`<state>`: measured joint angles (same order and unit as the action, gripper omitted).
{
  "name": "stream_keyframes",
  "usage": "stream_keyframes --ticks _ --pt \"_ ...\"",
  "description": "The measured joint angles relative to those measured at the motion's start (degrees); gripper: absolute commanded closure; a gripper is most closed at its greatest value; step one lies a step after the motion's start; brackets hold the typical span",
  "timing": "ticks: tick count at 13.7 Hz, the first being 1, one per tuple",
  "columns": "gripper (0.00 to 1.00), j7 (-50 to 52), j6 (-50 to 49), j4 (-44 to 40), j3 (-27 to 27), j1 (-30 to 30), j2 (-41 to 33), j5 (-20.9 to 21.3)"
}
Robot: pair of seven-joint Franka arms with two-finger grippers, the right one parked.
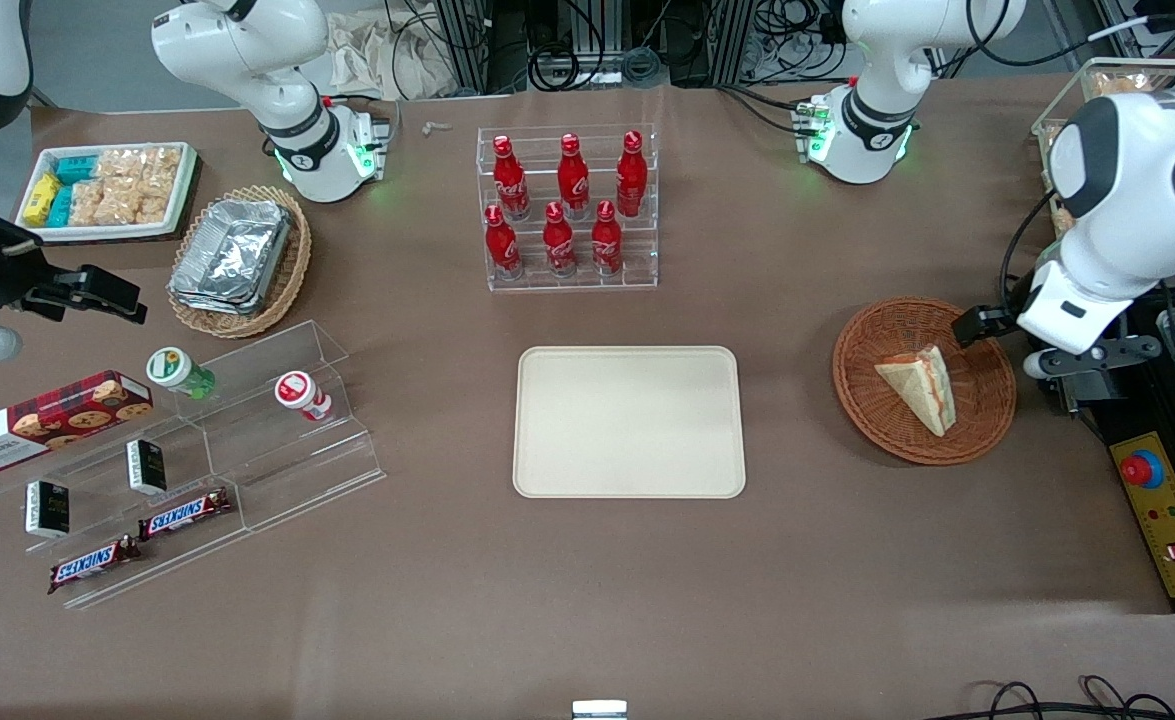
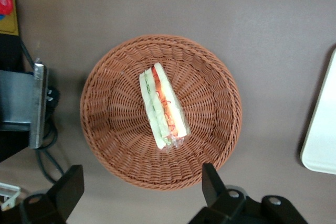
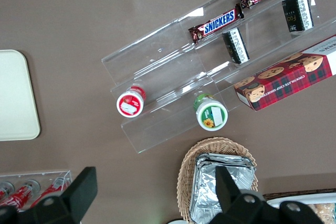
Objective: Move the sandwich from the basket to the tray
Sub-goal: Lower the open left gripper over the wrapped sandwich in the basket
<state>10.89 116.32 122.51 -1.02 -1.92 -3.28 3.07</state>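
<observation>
The gripper grips the sandwich by its crinkled wrapper end (image 1: 933, 358) next, to move the sandwich from the basket to the tray (image 1: 630, 421).
The sandwich (image 1: 919, 385), a pale bread wedge with red and green filling, lies in the round reddish-brown basket (image 1: 862, 385) toward the working arm's end of the table. In the left wrist view the sandwich (image 2: 163, 107) rests near the middle of the basket (image 2: 110, 129). My gripper (image 1: 1087, 355) hangs high beside the basket. It (image 2: 140, 188) is open, its two black fingers (image 2: 68, 187) spread wide with nothing between them, and the basket's rim shows between the tips. The cream tray (image 1: 630, 421) lies flat mid-table with nothing on it; its corner (image 2: 320, 140) also shows in the wrist view.
A clear rack of red bottles (image 1: 569, 208) stands farther from the front camera than the tray. A control box with a red button (image 1: 1142, 468) sits at the working arm's table edge. Snack shelves (image 1: 197, 450) and a foil-tray basket (image 1: 239, 258) lie toward the parked arm's end.
</observation>
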Motion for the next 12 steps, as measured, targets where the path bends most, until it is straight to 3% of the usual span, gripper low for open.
stream_keyframes --ticks 12 --pt "0.00 10.2 14.9 6.6 -0.7 -0.6 12.2 -0.2"
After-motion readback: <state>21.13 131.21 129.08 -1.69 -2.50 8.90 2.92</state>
